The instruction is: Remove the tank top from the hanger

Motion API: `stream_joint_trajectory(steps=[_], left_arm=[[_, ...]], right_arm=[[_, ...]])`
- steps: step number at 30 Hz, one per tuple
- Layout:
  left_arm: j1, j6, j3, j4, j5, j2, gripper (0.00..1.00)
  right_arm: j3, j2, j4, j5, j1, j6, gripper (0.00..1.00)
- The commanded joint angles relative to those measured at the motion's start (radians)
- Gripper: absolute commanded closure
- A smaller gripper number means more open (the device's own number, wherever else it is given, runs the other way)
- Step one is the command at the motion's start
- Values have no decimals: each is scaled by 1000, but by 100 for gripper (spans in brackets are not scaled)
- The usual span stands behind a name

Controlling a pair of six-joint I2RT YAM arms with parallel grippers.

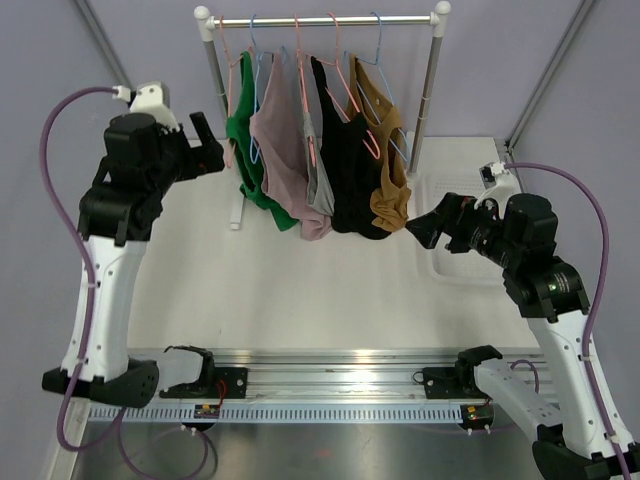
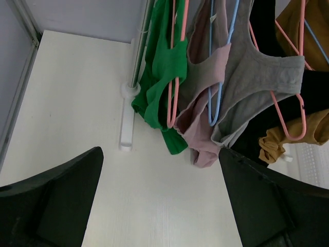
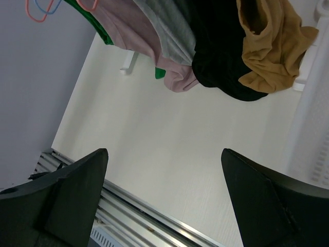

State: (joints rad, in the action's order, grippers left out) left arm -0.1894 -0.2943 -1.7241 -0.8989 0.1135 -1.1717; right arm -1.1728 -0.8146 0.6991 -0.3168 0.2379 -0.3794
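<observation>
My left gripper takes hold of the green top's pink hanger (image 2: 174, 104) by its near side wire next, leaving the hook free, to remove the tank top.
Several tank tops hang on wire hangers from a rack rail (image 1: 320, 19): green (image 1: 243, 140), dusty pink (image 1: 281, 150), grey (image 1: 316, 185), black (image 1: 347, 170) and mustard brown (image 1: 388, 150). In the left wrist view they show as green (image 2: 159, 87), pink (image 2: 203, 62), grey (image 2: 257, 77) and brown (image 2: 298, 134), on pink hangers (image 2: 174, 98) and a blue one. My left gripper (image 1: 208, 150) is open and empty, raised left of the green top. My right gripper (image 1: 425, 228) is open and empty, just right of the brown top's hem (image 3: 272, 51).
The rack stands on silver-grey metal posts (image 1: 215, 100) with a white foot (image 2: 126, 128) on the table. A white ribbed tray (image 1: 460, 190) lies at the back right. An aluminium rail (image 1: 330, 375) runs along the near edge. Grey walls enclose the back and sides.
</observation>
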Motion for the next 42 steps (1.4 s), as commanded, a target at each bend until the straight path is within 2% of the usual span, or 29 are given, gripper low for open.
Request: stream_joint_trajectory(steps=[1,5,9,13,17,18,21,22,24,25,31,42], left_arm=[[-4,98,-145,156,-35,-135,1],[-4,144,-303,181,-23,-296,1],[-4,175,-387,227,-9,-411,4],[-1,204,-455,235,9,-529,13],[7,227,-604,177,5,-675,23],[8,230,-644,164,6,-710,32],[13,236,-655,184,2,-741,48],[15,236,-652,190,-1,-743,52],[22,233,-661,189,-5,-759,53],[25,233,-661,189,-14,-763,63],[27,219,-670,193,-15,-750,98],[27,167,-684,221,-21,-643,100]], right_arm=[[9,35,-73,-105,8,-13,0],[32,68,-87,-162,8,-26,1],[45,81,-75,-176,8,-26,0],[36,94,-53,-182,6,-24,1],[18,103,-20,-183,8,-16,2],[16,106,-15,-180,6,-12,1],[15,112,-3,-177,6,-9,2],[16,112,-1,-176,8,-9,2],[18,111,2,-176,8,-9,2],[19,111,3,-177,8,-9,2],[21,100,-13,-176,8,-12,3],[21,74,-36,-180,8,-13,3]])
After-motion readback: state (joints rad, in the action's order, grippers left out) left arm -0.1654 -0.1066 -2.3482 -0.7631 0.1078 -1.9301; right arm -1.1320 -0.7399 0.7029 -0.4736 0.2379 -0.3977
